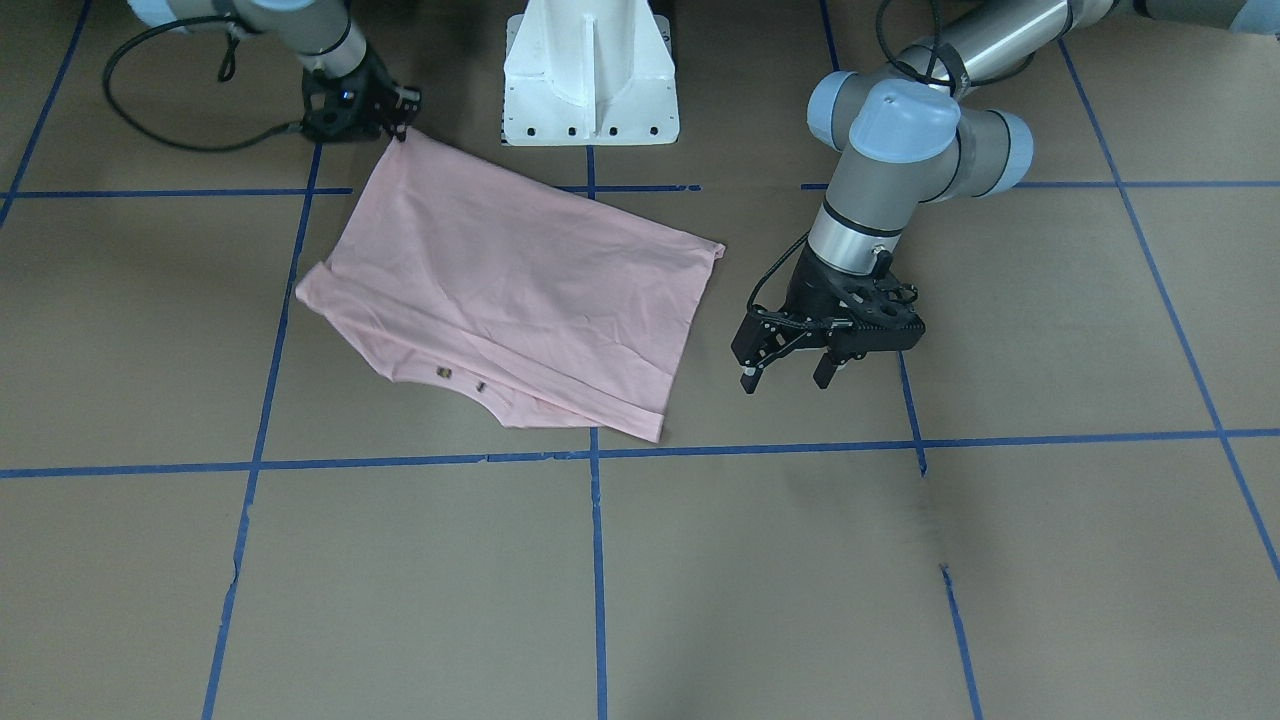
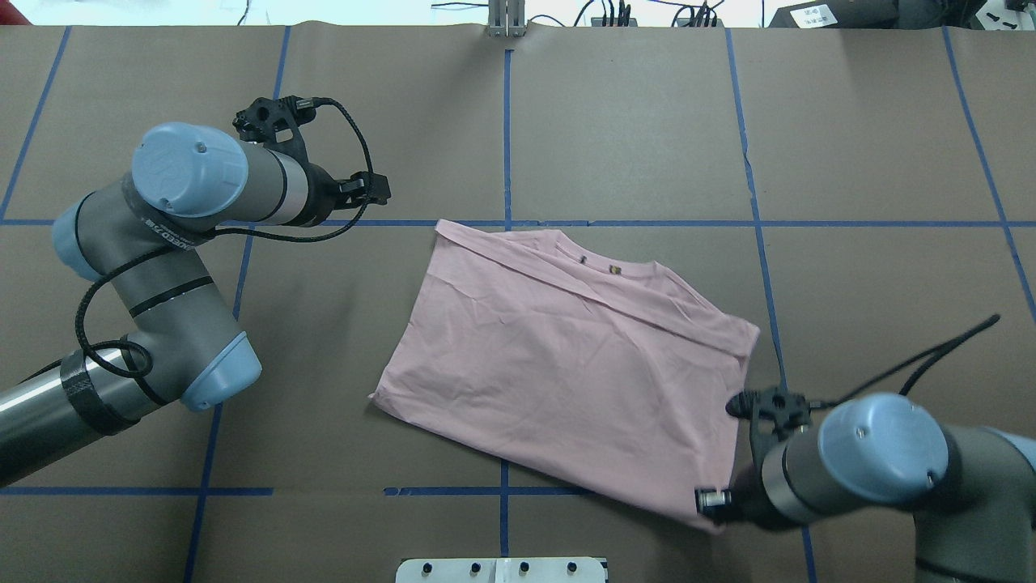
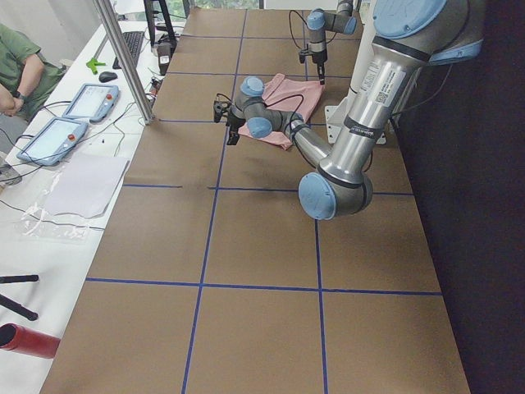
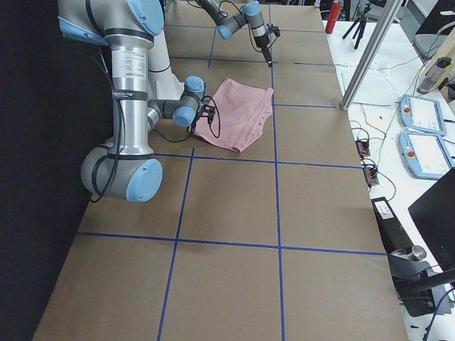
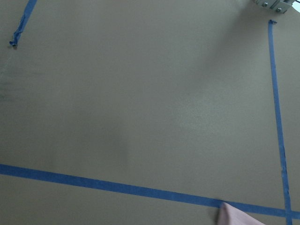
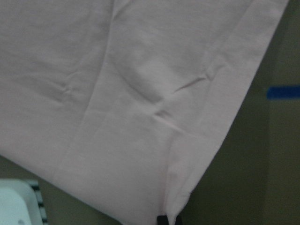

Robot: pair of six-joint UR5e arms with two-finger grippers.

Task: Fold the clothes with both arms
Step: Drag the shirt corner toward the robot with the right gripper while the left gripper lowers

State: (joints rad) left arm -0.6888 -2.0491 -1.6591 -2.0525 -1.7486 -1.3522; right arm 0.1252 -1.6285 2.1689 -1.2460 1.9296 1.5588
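Observation:
I will fold the pink T-shirt (image 1: 520, 280) next, so I need to grab it with my left gripper by its free corner (image 1: 714, 252) opposite the folded hem band.
The pale pink T-shirt (image 1: 520, 280) lies folded on the brown table, plain side up, with the collar edge toward the operators' side; it also shows in the overhead view (image 2: 566, 356). My right gripper (image 1: 402, 118) sits at the shirt's corner nearest the pedestal and is shut on that corner (image 6: 171, 213). My left gripper (image 1: 787, 378) is open and empty, hovering beside the shirt's opposite side, apart from the cloth. The left wrist view shows only a small pink tip of the shirt (image 5: 234, 215). The print is hidden.
The white pedestal (image 1: 590, 70) stands just behind the shirt. Blue tape lines (image 2: 506, 138) grid the table. An operator (image 3: 20, 74) and tablets (image 3: 70, 115) are at a side desk beyond the far edge.

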